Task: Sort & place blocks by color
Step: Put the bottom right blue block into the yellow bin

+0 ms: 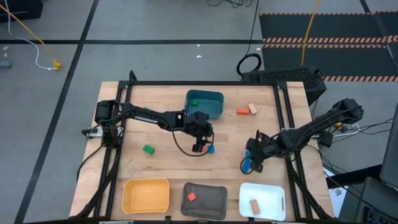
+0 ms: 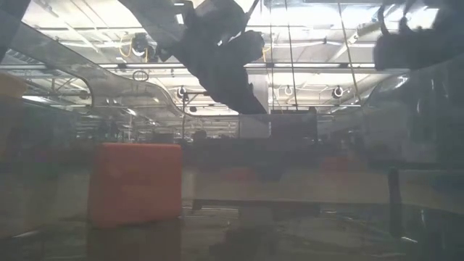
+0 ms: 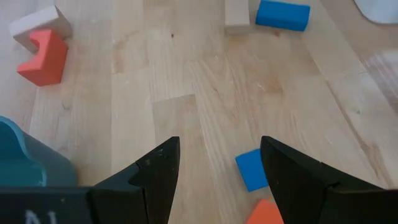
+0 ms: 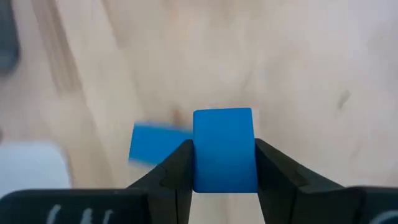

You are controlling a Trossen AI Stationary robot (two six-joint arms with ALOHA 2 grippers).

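Observation:
Next, my left gripper is going to take over the blue block that my right gripper is holding, to sort it into the yellow bin.
My right gripper is over the near right of the table, just beyond the white tray, and is shut on a blue block. A second blue block lies on the wood on its near side. My left gripper hovers open at the table's middle. A small blue block and a red one lie by one of its fingers. A green block lies to the left. A red block and a tan block lie at the far right. My right gripper pinches the blue block by two opposite sides between its two fingers. The fingers slant steeply down from above. The block sits square between them, its top face showing, above the wood.
A teal tray stands at the far middle. Along the near edge stand a yellow tray, a grey tray with a red block and the white tray with a tan block. A blue bar lies beside a tan piece.

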